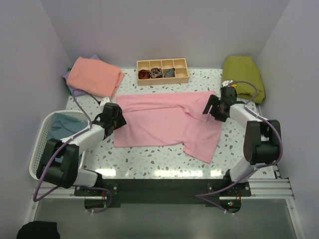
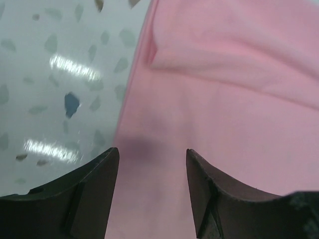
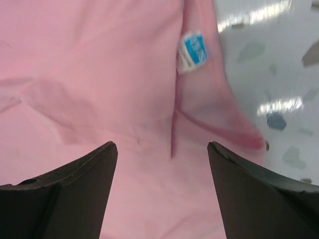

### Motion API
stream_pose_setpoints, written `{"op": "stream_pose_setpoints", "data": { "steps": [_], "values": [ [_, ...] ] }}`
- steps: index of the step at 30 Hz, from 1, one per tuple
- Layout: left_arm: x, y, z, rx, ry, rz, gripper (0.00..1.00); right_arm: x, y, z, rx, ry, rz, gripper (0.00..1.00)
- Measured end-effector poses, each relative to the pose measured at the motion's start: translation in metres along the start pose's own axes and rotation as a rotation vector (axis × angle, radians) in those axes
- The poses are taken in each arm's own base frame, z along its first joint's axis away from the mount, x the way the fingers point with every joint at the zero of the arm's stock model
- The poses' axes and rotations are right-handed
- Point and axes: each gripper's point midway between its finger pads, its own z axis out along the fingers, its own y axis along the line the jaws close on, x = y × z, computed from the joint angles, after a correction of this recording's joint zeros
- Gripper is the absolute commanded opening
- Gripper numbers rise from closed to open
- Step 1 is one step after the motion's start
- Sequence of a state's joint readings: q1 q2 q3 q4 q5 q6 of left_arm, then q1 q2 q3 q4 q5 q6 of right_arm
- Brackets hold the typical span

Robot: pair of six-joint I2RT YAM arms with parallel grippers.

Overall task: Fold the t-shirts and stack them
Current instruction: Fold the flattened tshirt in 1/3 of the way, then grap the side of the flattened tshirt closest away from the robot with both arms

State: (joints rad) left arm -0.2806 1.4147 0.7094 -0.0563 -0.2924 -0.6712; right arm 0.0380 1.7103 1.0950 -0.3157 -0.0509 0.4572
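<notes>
The robot's right gripper needs to fold the t-shirt's front edge over toward the far side, so it should next grab the light pink t-shirt [image 1: 164,122] by its loose front corner [image 1: 207,158].
A light pink t-shirt [image 1: 164,122] lies partly folded across the middle of the table, one corner hanging toward the front right. My left gripper [image 1: 118,119] hovers open over its left edge; in the left wrist view the gripper [image 2: 152,153] has only pink cloth [image 2: 224,99] below the gap. My right gripper [image 1: 212,108] stands open over the shirt's right side. In the right wrist view the gripper [image 3: 162,147] is above the collar area, with a blue-and-white label [image 3: 193,51] beyond it. A folded salmon-coral t-shirt [image 1: 94,75] rests on a lavender one [image 1: 67,75] at the back left.
A compartmented wooden tray [image 1: 162,71] with small dark items stands at the back centre. An olive-green cloth [image 1: 243,75] lies at the back right. A white basket [image 1: 44,137] at the left holds a teal-blue t-shirt [image 1: 67,127]. Walls close in on both sides.
</notes>
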Motion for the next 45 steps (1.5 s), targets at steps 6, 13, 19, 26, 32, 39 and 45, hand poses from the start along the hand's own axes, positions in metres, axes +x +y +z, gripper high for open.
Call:
{"op": "stream_pose_setpoints", "data": {
  "steps": [6, 13, 19, 26, 32, 39, 45],
  "values": [
    [0.063, 0.047, -0.017, -0.105, 0.152, -0.003, 0.61, 0.095, -0.036, -0.039, 0.039, 0.129, 0.077, 0.79],
    [0.069, 0.060, -0.045, -0.130, 0.148, -0.087, 0.61, 0.121, -0.046, -0.099, 0.012, 0.029, 0.167, 0.79],
    [0.077, 0.065, -0.057, -0.134, 0.172, -0.121, 0.60, 0.150, -0.058, -0.108, 0.052, 0.072, 0.230, 0.79],
    [0.103, 0.068, -0.067, -0.126, 0.239, -0.136, 0.60, 0.202, -0.074, -0.108, 0.116, 0.199, 0.251, 0.74],
    [0.105, 0.069, -0.068, -0.113, 0.217, -0.171, 0.59, 0.213, -0.070, -0.112, 0.098, 0.210, 0.244, 0.64],
    [0.104, 0.070, -0.065, -0.116, 0.197, -0.189, 0.42, 0.217, -0.064, -0.107, 0.085, 0.226, 0.243, 0.54],
    [0.105, 0.069, -0.062, -0.108, 0.188, -0.201, 0.04, 0.216, -0.056, -0.101, 0.060, 0.224, 0.239, 0.21]
  ]
}}
